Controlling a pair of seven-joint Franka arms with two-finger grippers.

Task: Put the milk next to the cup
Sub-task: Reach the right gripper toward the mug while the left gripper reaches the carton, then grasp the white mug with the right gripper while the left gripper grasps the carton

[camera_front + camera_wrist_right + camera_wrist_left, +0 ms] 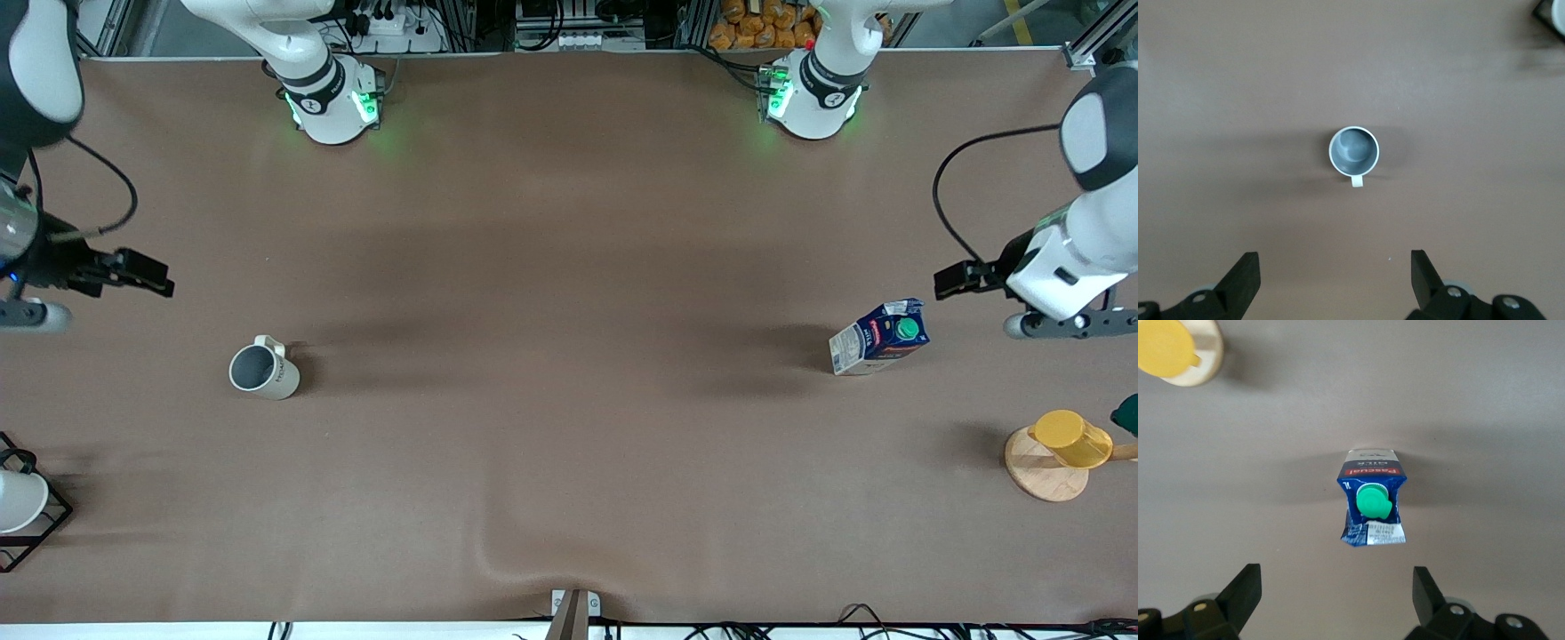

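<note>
The left gripper is going to grab the milk by its capped top [901,325] next, so that the milk can be placed beside the cup [266,369].
The milk [880,338], a dark blue carton with a green cap, stands on the brown table toward the left arm's end. It also shows from above in the left wrist view [1371,507]. The cup [264,371], an off-white mug with a grey inside, stands toward the right arm's end, and shows in the right wrist view [1353,151]. The two are wide apart. My left gripper [1071,324] [1336,587] is open and empty, up in the air beside the milk. My right gripper [27,316] [1335,270] is open and empty, up in the air beside the cup.
A yellow plastic cup on a round wooden base [1062,449] [1168,347] stands nearer the front camera than the milk. A dark green thing [1127,413] shows at the edge beside it. A white cup in a black wire frame [18,502] [1551,13] stands nearer the front camera than the mug.
</note>
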